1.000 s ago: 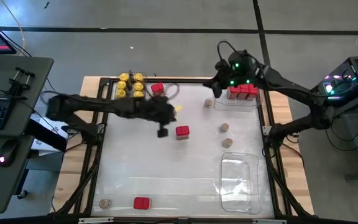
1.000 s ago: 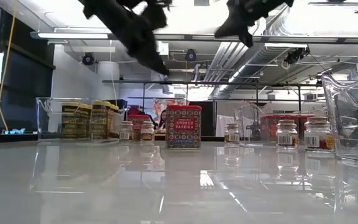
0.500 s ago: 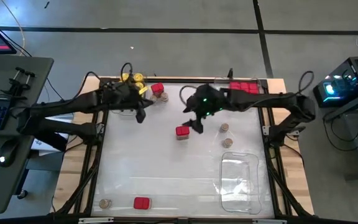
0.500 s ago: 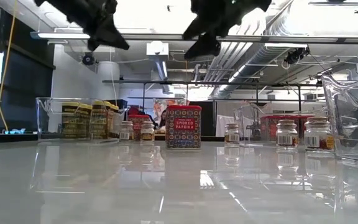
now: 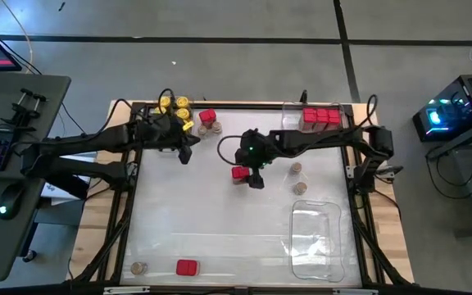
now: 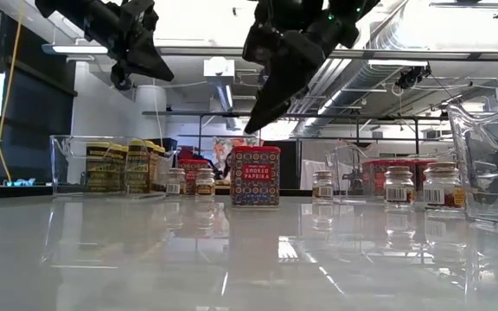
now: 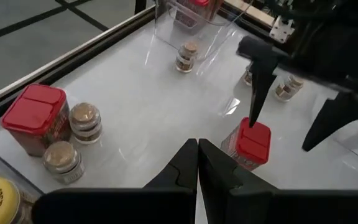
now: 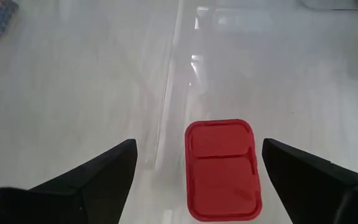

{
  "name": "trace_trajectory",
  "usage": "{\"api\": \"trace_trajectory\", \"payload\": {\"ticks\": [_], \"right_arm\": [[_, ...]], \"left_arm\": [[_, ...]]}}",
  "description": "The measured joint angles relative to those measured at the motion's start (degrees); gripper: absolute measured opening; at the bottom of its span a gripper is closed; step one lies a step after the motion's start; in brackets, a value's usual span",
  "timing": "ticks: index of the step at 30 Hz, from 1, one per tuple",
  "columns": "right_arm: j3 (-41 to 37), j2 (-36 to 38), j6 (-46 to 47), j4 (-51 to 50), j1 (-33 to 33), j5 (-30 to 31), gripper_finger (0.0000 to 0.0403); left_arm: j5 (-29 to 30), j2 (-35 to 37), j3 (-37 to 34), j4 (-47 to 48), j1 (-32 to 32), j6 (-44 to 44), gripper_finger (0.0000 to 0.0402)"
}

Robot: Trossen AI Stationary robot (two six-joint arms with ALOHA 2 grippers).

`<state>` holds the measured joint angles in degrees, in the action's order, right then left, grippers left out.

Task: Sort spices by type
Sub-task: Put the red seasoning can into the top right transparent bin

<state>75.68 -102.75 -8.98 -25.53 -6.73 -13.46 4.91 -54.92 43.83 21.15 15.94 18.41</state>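
Observation:
My right gripper is above the red lid [image 5: 239, 173] and would miss it if closed now, so it must lower first, then close on the lid.
A red square-topped box [image 5: 239, 173] [image 8: 221, 168] stands upright on the white table near its middle. My right gripper [image 5: 252, 174] [image 8: 197, 180] hangs open just above it, one finger on either side of the lid and clear of it; the left wrist view shows its fingers [image 7: 257, 87] over the box [image 7: 248, 142]. My left gripper [image 5: 184, 154] [image 7: 197, 165] is shut and holds nothing, raised at the far left beside the tray of yellow-lidded jars [image 5: 174, 108]. Several red boxes [image 5: 319, 119] stand in the far right tray.
A red box with two brown-lidded jars [image 5: 209, 121] stands far left of centre. Loose brown-lidded jars [image 5: 296, 168], [image 5: 300, 188], [image 5: 275, 135] stand right of the gripper. A clear tray [image 5: 316, 238] lies at the near right. A jar [image 5: 139, 267] and a red box [image 5: 187, 267] sit at the near edge.
My right gripper has swung from the far right tray toward the table's middle and come down over the lone red box. My left gripper has drawn back from the middle toward the far left and risen. The spices have stayed in place.

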Motion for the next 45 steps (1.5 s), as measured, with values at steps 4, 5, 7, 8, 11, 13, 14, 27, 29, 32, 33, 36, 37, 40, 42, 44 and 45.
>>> {"api": "trace_trajectory", "payload": {"ticks": [4, 5, 7, 8, 11, 13, 14, 27, 29, 32, 33, 36, 37, 40, 42, 44, 45], "right_arm": [[0.00, -1.42, -2.98, -0.03, 0.05, 1.08, 0.0343], [0.00, -1.79, -3.09, -0.14, 0.03, 1.06, 0.0343], [0.00, -2.53, -3.15, -0.16, 0.03, 1.11, 0.0343], [0.00, -3.04, -3.51, -0.30, 0.03, 1.13, 0.0343], [0.00, -4.70, -4.16, -0.54, 0.03, 1.23, 0.0343], [0.00, -5.68, -4.14, -0.36, 0.03, 1.34, 0.0343], [0.00, -6.04, -4.06, -0.44, 0.03, 2.13, 0.0343], [4.03, -5.32, 6.14, -0.36, -1.65, 5.92, 0.0213], [6.48, -5.20, 6.59, -0.39, -2.33, 5.85, 0.0213], [11.08, -5.06, 7.05, -2.48, -3.97, 7.02, 0.0213], [12.77, -4.87, 7.05, -3.76, -4.65, 7.69, 0.0213], [17.78, -3.53, 7.88, -8.46, -7.72, 12.88, 0.0213], [18.85, -2.81, 8.64, -10.10, -9.03, 14.78, 0.0213], [19.17, -0.45, 12.35, -14.69, -13.43, 18.83, 0.0213], [18.33, 1.03, 14.70, -18.05, -16.13, 21.27, 0.0213], [15.48, 4.09, 17.17, -20.11, -18.68, 23.42, 0.0213], [13.44, 6.24, 18.82, -20.13, -19.83, 24.58, 0.0213]], "left_arm": [[0.44, 0.01, 0.00, -0.70, 0.02, -0.02, 0.0000], [0.52, -0.14, 0.00, -0.93, 0.02, 0.00, 0.0000], [0.52, -0.24, 0.00, -1.21, 0.04, 0.00, 0.0000], [0.52, -0.24, 0.00, -1.05, 0.04, 0.00, 0.0000], [0.50, -0.24, 0.00, -1.14, 0.02, 0.01, 0.0000], [0.52, -0.24, 0.00, -1.12, 0.02, 0.03, 0.0000], [0.52, -0.24, 0.02, -1.11, 0.02, 0.04, 0.0000], [3.01, -0.22, 0.02, -1.33, 0.16, -0.50, 0.0000], [3.37, -0.22, 0.02, -1.40, 0.18, -0.52, 0.0000], [3.40, -0.22, 0.02, -1.79, 0.28, -0.54, 0.0000], [3.41, -0.22, 0.02, -1.79, 0.30, -0.56, 0.0000], [3.81, -0.22, 0.02, -1.72, 0.33, -0.98, 0.0000], [4.02, -0.22, 0.02, -1.74, 0.33, -0.98, 0.0000], [4.81, -0.20, 0.02, -1.70, 0.33, -1.01, 0.0000], [4.88, -0.22, 0.02, -1.55, 0.55, -1.01, 0.0000], [4.90, -0.22, 0.02, -1.64, 0.64, -1.03, 0.0000], [4.90, -0.21, 0.02, -1.53, 0.71, -1.13, 0.0000]]}}
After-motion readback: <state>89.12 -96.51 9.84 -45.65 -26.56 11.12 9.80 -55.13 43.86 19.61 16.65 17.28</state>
